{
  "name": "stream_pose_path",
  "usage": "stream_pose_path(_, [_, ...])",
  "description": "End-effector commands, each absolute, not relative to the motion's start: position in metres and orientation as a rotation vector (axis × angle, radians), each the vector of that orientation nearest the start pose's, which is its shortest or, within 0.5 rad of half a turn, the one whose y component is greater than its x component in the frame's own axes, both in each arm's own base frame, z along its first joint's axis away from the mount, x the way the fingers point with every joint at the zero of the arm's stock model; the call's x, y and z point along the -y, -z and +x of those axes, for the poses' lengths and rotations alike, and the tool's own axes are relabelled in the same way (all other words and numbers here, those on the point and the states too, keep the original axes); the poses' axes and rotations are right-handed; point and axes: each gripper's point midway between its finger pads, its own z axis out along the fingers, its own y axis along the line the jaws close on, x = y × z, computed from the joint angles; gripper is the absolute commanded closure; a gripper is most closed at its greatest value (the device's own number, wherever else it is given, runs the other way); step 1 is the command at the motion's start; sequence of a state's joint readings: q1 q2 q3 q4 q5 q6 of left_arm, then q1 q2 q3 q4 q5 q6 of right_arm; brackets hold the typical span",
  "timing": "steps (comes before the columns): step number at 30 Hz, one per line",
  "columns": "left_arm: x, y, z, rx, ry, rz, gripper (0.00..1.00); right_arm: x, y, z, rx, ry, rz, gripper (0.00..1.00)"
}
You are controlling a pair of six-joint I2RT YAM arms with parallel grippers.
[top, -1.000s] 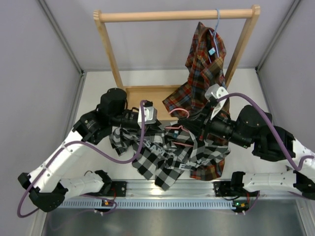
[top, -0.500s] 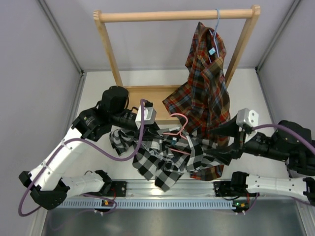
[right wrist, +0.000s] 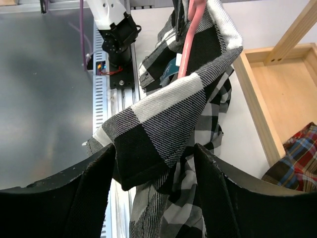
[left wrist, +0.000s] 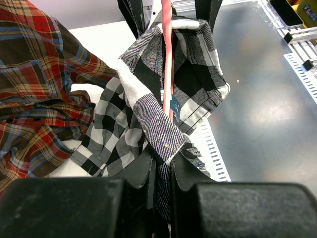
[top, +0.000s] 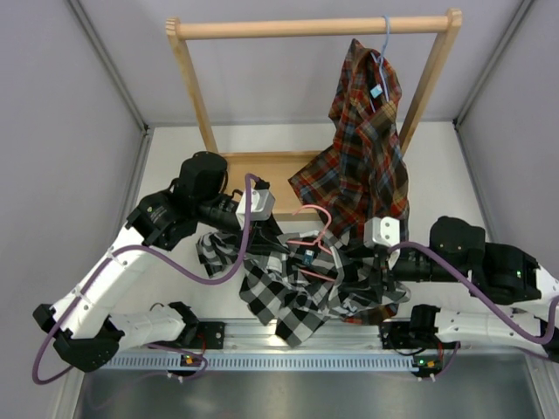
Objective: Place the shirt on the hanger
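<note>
The robot's right gripper will next grab the shirt's collar flap [top: 351, 270] beside the pink hanger, so the hook stays free to hang on the rack.
The black-and-white check shirt [top: 293, 301] hangs bunched between both arms above the table's near edge. The pink wire hanger [top: 316, 229] is threaded into its collar, hook upward. My left gripper [top: 265, 239] is shut on a fold of the shirt's collar [left wrist: 157, 130], with the hanger's pink wire [left wrist: 167, 54] running straight up past it. My right gripper [top: 354, 272] stands open at the shirt's other side. A flap of the collar [right wrist: 163, 119] lies between its spread fingers [right wrist: 99, 183] without being pinched, and the hanger [right wrist: 190, 29] shows above.
A wooden rack [top: 314, 28] stands at the back with a tray base [top: 253, 170]. A red plaid shirt [top: 362, 148] hangs from it on a light blue hanger [top: 385, 44], its hem draping close behind the right gripper. The aluminium rail [top: 297, 336] runs along the near edge.
My right gripper opened and let go, swung out to the right, then came back lower against the shirt's collar. The shirt sagged and shifted right. The left arm barely moved.
</note>
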State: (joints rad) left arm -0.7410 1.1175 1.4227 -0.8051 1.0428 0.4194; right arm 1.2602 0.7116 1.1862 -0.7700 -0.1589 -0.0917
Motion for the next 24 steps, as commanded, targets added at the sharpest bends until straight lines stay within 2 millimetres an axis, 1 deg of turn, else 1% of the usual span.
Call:
stream_pose_path(1, [0.276,-0.389,0.08,-1.116,1.312,1.605,1.0,-0.236,-0.373,0.052,-1.321,-0.964,-1.241,0.38])
stream_pose_path(4, [0.276,-0.39,0.077,-1.113,1.326,1.605,1.0,-0.237,-0.378,0.049,-1.306,-0.987,-1.237,0.37])
stream_pose_path(7, [0.276,-0.392,0.076,-1.109,1.334,1.607,1.0,-0.243,-0.381,0.04,-1.282,-1.046,-1.262,0.37])
stream_pose_path(11, [0.277,-0.395,0.075,-1.101,1.348,1.607,1.0,-0.25,-0.379,0.041,-1.293,-1.058,-1.266,0.43])
stream_pose_path(12, [0.277,-0.396,0.074,-1.099,1.355,1.609,1.0,-0.251,-0.378,0.042,-1.299,-1.054,-1.267,0.47])
stream_pose_path(14, [0.276,-0.399,0.073,-1.088,1.356,1.61,1.0,-0.255,-0.376,0.044,-1.309,-1.048,-1.266,0.51])
stream_pose_path(15, [0.276,-0.399,0.073,-1.085,1.356,1.61,1.0,-0.256,-0.376,0.045,-1.309,-1.045,-1.265,0.58])
stream_pose_path(18, [0.274,-0.4,0.071,-1.079,1.355,1.611,1.0,-0.256,-0.381,0.05,-1.309,-1.026,-1.233,0.71])
stream_pose_path(19, [0.274,-0.401,0.069,-1.072,1.36,1.613,1.0,-0.257,-0.381,0.052,-1.312,-1.018,-1.224,0.73])
stream_pose_path(20, [0.272,-0.403,0.067,-1.059,1.357,1.613,1.0,-0.256,-0.382,0.053,-1.314,-1.015,-1.217,0.77])
stream_pose_path(21, [0.272,-0.404,0.067,-1.054,1.356,1.614,1.0,-0.256,-0.385,0.055,-1.309,-1.011,-1.206,0.85])
stream_pose_path(22, [0.271,-0.405,0.066,-1.048,1.349,1.613,1.0,-0.256,-0.388,0.055,-1.306,-1.016,-1.194,0.95])
stream_pose_path(23, [0.271,-0.405,0.067,-1.051,1.343,1.61,1.0,-0.254,-0.39,0.056,-1.305,-1.016,-1.185,0.95])
stream_pose_path(24, [0.271,-0.405,0.067,-1.051,1.337,1.61,1.0,-0.254,-0.393,0.058,-1.304,-1.011,-1.164,1.0])
